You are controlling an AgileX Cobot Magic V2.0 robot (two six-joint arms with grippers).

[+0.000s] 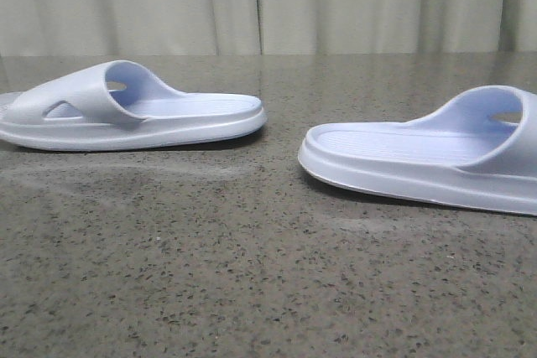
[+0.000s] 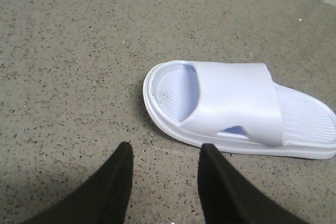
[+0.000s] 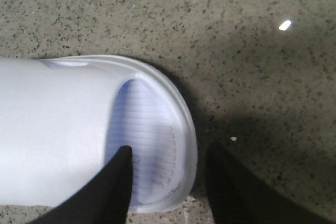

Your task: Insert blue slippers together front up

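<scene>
The slipper isn't ready to be grabbed yet: my right gripper's fingers are above the toe rim (image 3: 190, 145) in the right wrist view, so they should lower before they close.
Two pale lavender-blue slippers lie flat on the speckled grey table. In the front view one slipper (image 1: 134, 115) lies at the left and the other slipper (image 1: 428, 153) at the right, heels toward each other. Neither gripper shows in the front view. In the left wrist view my left gripper (image 2: 164, 153) is open and empty above the table, just short of the slipper's (image 2: 236, 106) side edge. In the right wrist view my right gripper (image 3: 168, 153) is open, its jaws straddling the toe rim of the other slipper (image 3: 79, 129): one finger over the footbed, one outside.
The speckled grey stone table (image 1: 252, 274) runs across the whole front view. Pale curtains (image 1: 268, 2) hang behind its far edge. A small bright glint (image 3: 284, 25) shows on the table in the right wrist view.
</scene>
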